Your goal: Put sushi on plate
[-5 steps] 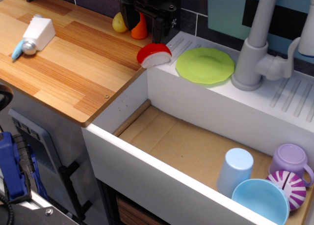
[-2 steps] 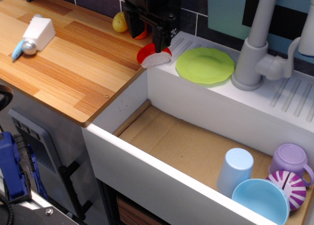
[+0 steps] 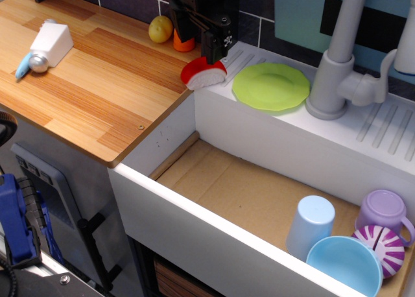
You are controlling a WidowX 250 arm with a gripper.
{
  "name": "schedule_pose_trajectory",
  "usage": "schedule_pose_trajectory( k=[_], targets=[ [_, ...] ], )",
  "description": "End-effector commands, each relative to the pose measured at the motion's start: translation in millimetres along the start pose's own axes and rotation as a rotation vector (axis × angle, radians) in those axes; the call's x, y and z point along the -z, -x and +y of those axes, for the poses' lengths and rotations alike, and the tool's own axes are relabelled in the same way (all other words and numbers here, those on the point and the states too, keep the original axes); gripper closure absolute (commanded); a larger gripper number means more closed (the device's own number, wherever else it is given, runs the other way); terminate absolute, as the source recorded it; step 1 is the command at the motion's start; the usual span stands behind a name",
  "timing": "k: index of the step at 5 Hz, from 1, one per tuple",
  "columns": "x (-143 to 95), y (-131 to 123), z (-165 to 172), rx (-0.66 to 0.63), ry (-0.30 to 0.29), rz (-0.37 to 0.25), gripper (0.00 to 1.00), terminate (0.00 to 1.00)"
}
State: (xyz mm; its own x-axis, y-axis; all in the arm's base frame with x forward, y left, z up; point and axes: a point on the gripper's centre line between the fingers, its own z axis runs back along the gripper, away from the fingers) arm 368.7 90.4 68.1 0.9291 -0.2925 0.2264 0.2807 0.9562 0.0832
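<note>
Next, my gripper grabs the sushi by its red top (image 3: 200, 67) to put the sushi on the plate (image 3: 271, 86).
The sushi (image 3: 203, 74), a red top over a white base, lies on the sink's white rim at its left corner, just left of the lime-green plate (image 3: 271, 86). My black gripper (image 3: 199, 49) hangs right over the sushi. Its fingers stand apart, and the right finger (image 3: 213, 49) reaches down to the sushi's red top. The left finger is behind the sushi, in front of the orange cone (image 3: 183, 44). The sushi rests on the rim and is not lifted. The plate holds nothing.
A yellow toy potato (image 3: 160, 29) lies on the wooden counter beside the cone. A white block (image 3: 52, 42) lies far left. A grey faucet (image 3: 340, 63) stands right of the plate. In the sink are a light-blue cup (image 3: 310, 225), a blue bowl (image 3: 343, 264), a striped ball (image 3: 386, 248) and a purple cup (image 3: 382, 211).
The gripper has come down and shifted slightly right onto the sushi, and it has turned a little. The sushi and plate have not moved.
</note>
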Motion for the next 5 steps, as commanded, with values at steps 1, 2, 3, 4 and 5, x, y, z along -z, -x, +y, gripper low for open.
schedule_pose_trajectory(
  k=[1, 2, 3, 4, 5],
  targets=[
    [-1.0, -4.5, 8.5, 0.020, -0.019, -0.059, 0.00, 0.00],
    [7.5, -0.6, 10.5, 0.022, -0.028, -0.075, 0.00, 0.00],
    [15.5, 2.3, 13.6, 0.021, -0.029, -0.088, 0.00, 0.00],
    [22.2, 3.9, 11.2, 0.022, -0.027, -0.104, 0.00, 0.00],
    [27.1, 3.5, 12.7, 0.000, -0.020, -0.113, 0.00, 0.00]
  ],
)
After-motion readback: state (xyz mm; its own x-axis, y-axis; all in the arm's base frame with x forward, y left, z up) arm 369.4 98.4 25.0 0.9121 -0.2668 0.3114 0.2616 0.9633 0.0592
